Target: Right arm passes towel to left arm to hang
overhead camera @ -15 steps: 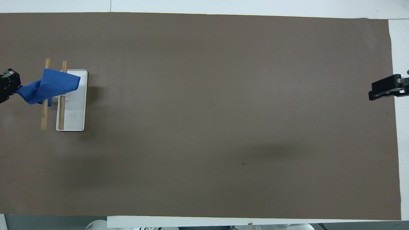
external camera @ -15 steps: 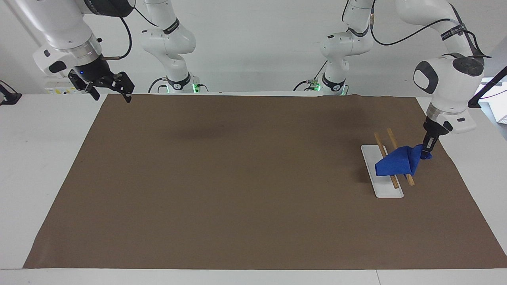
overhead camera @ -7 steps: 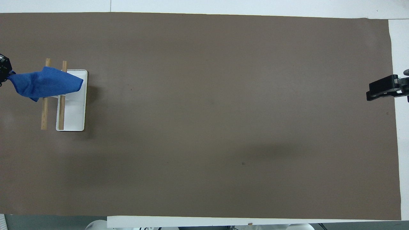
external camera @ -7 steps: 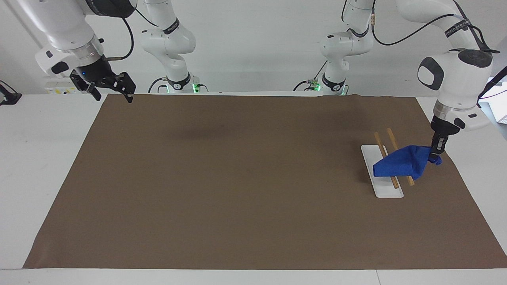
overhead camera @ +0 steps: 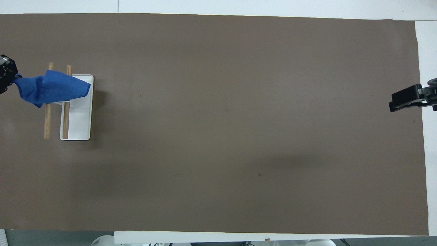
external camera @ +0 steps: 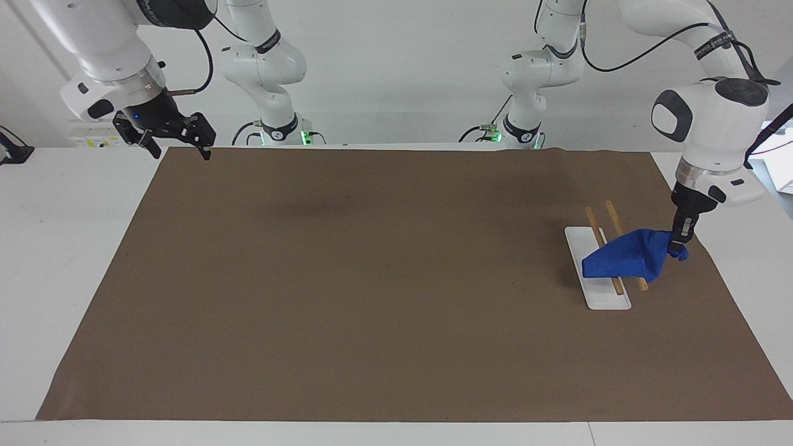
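The blue towel (overhead camera: 51, 88) runs straight over both wooden bars from its held end. The towel would stay, so it is now time for my left gripper to release it.
The blue towel (external camera: 626, 260) lies draped across the two wooden bars (external camera: 612, 214) of the rack, above its white base (external camera: 606, 298). My left gripper (external camera: 679, 246) is shut on the towel's corner, just off the rack toward the left arm's end of the table, and holds the cloth stretched. From overhead the towel (overhead camera: 51, 88) spans both bars (overhead camera: 47, 121), with the left gripper (overhead camera: 6, 73) at its end. My right gripper (external camera: 178, 150) hangs open and holds nothing at the right arm's end of the brown mat; overhead, the right gripper (overhead camera: 408, 99) shows at the mat's edge.
A brown mat (external camera: 372, 279) covers most of the white table (external camera: 62, 248). The rack's white base (overhead camera: 80, 119) stands near the left arm's end. The arm bases stand along the robots' edge of the table.
My left gripper has pulled the towel's corner away from the rack, drawing the cloth flatter over the bars. The right gripper has drifted slightly and stays open.
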